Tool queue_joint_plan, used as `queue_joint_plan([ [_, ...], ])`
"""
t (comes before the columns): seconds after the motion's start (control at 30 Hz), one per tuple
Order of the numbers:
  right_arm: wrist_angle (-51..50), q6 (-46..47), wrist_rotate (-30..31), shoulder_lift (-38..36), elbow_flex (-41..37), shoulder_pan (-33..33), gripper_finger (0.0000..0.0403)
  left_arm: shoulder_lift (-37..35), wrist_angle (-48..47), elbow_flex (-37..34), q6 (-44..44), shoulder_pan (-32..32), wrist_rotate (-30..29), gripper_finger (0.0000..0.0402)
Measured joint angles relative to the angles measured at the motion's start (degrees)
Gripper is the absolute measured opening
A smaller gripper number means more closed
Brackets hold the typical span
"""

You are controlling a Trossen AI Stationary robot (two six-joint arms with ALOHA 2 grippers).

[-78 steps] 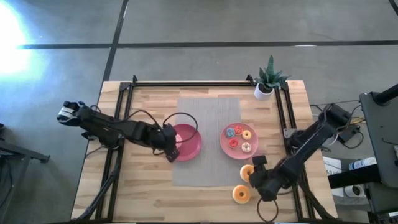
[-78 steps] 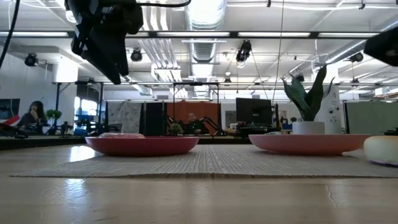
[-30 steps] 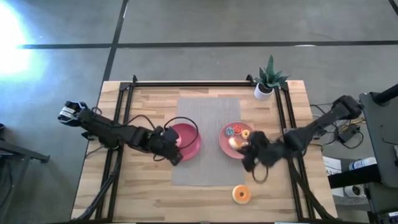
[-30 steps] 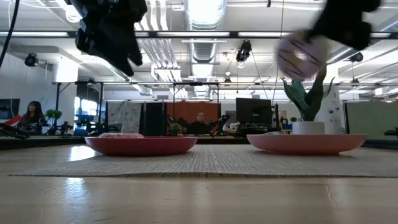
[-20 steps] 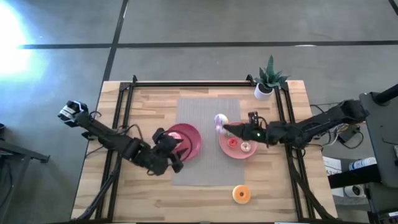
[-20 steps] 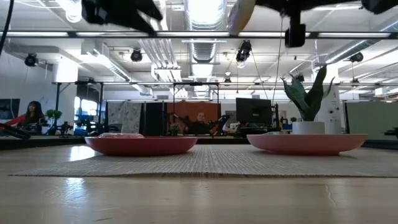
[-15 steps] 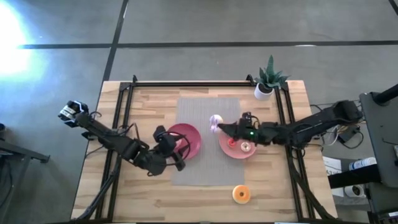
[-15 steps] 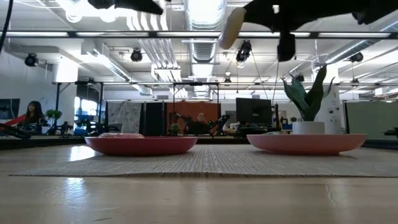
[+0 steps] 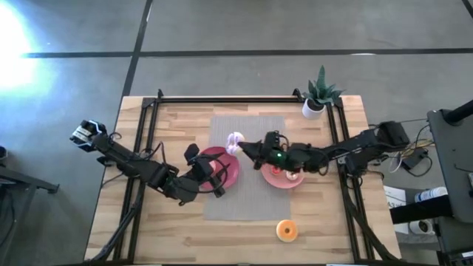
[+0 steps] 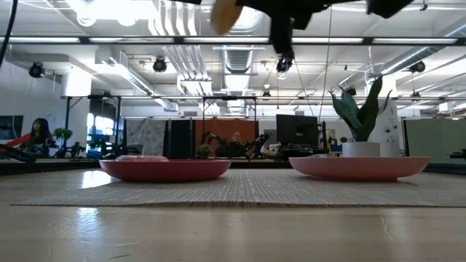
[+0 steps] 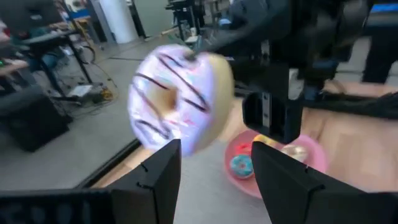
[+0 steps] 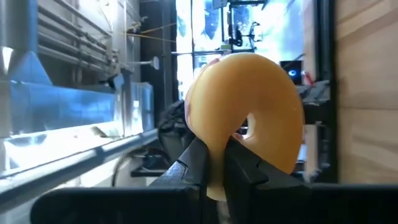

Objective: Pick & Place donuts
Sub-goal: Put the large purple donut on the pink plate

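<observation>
My left gripper needs to move about 4 cm across, toward the donut in my right gripper, before it closes on the donut, because the lilac donut is still beyond my fingertips, to the left in the wrist view.
A donut (image 9: 236,140) with pale lilac icing and dark stripes (image 11: 177,99) hangs high over the far right rim of the left pink plate (image 9: 230,174), with my right gripper (image 9: 243,146) shut on it. The low view shows the donut (image 10: 226,13) far above the plates. The right pink plate (image 9: 266,176) carries several small donuts (image 11: 239,165). An orange donut (image 9: 286,230) lies flat on the bare wood near the front edge. My left gripper (image 9: 219,185) hovers open over the left plate, its fingers (image 11: 163,171) pointing toward the held donut. My right gripper pinches one side of the donut's ring (image 12: 216,163) between its two fingers (image 12: 198,163). It comes about level from the table's right. The donut stands on edge, plain underside toward the wrist camera and icing toward my left gripper, lifted clear of everything.
A grey woven mat (image 9: 247,203) lies under both plates. A potted plant (image 9: 319,94) stands at the far right corner. Black frame rails (image 9: 222,98) run along the far edge and down both sides. People sit in the room beyond the table (image 10: 35,135).
My right gripper, already holding the donut in the air above the right plate, has lifted it higher and carried it toward the table's left, reaching the left plate's far right rim. My left gripper has risen and shifted a little toward the far edge above the left plate.
</observation>
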Motion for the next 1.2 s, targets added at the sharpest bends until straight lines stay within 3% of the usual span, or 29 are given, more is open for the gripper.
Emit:
queue_joint_plan([
  [0.23, -1.26, 1.23, -0.02, 5.98, 8.26, -0.38, 0.0026, 2.44, -0.23, 0.05, 4.39, 0.07, -7.14, 0.0170],
  [0.37, -6.33, 1.14, 0.07, 6.27, 10.86, -0.53, 0.0026, 2.95, -0.31, 0.15, 6.00, -1.11, -20.06, 0.0170],
  [0.43, -9.49, 1.17, 1.00, 5.74, 11.63, -0.47, 0.0026, 2.95, -0.23, 0.62, 5.95, -1.54, -23.80, 0.0170],
  [0.87, -16.26, -0.20, 2.13, 5.52, 16.61, -1.12, 0.0027, 4.75, 0.00, 1.71, 6.31, 0.29, -18.81, 0.0170],
  [1.03, -17.24, -0.40, 2.18, 5.52, 17.02, -0.78, 0.0027, 4.80, -0.13, 1.71, 6.30, 0.40, -22.99, 0.0170],
  [1.2, -17.20, 0.08, 2.37, 5.54, 17.38, -0.06, 0.0027, 4.35, -0.09, 1.71, 6.36, 0.48, -23.46, 0.0170],
])
